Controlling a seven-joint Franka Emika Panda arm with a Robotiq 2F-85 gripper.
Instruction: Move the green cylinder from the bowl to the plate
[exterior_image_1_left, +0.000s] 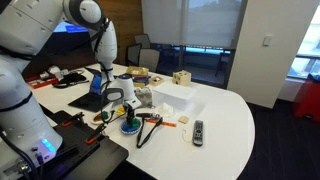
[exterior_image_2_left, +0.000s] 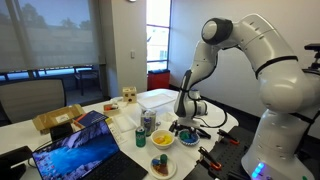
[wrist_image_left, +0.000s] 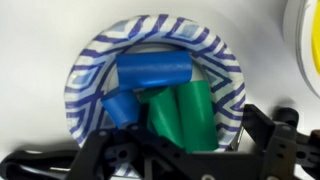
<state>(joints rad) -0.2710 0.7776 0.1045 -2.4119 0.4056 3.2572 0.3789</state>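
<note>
The green cylinder (exterior_image_1_left: 132, 122) (wrist_image_left: 185, 115) is between my gripper's fingers, which are down at the height of the plate, so my gripper should close on the cylinder now.
The wrist view looks down on a blue-and-white patterned paper plate (wrist_image_left: 90, 60). On it lie two green cylinders (wrist_image_left: 185, 115), a large blue cylinder (wrist_image_left: 155, 70) and a smaller blue piece (wrist_image_left: 120, 108). My gripper (wrist_image_left: 182, 130) straddles both green cylinders with its fingers apart, and a strip of plate shows between the cylinders and the right finger. The rim of the white bowl (wrist_image_left: 306, 30) shows at the top right. In both exterior views the gripper (exterior_image_1_left: 128, 105) (exterior_image_2_left: 185, 115) hangs just above the plate (exterior_image_1_left: 130, 128) (exterior_image_2_left: 186, 131), and the bowl (exterior_image_2_left: 163, 141) stands beside it.
A white dish with mixed-colour bits (exterior_image_2_left: 162, 167), a can (exterior_image_2_left: 148, 122) and an open laptop (exterior_image_2_left: 75, 150) stand nearby. A white box (exterior_image_1_left: 170, 97) sits mid-table, with a remote (exterior_image_1_left: 198, 131) near the edge and cables and tools (exterior_image_1_left: 150, 122) beside the plate.
</note>
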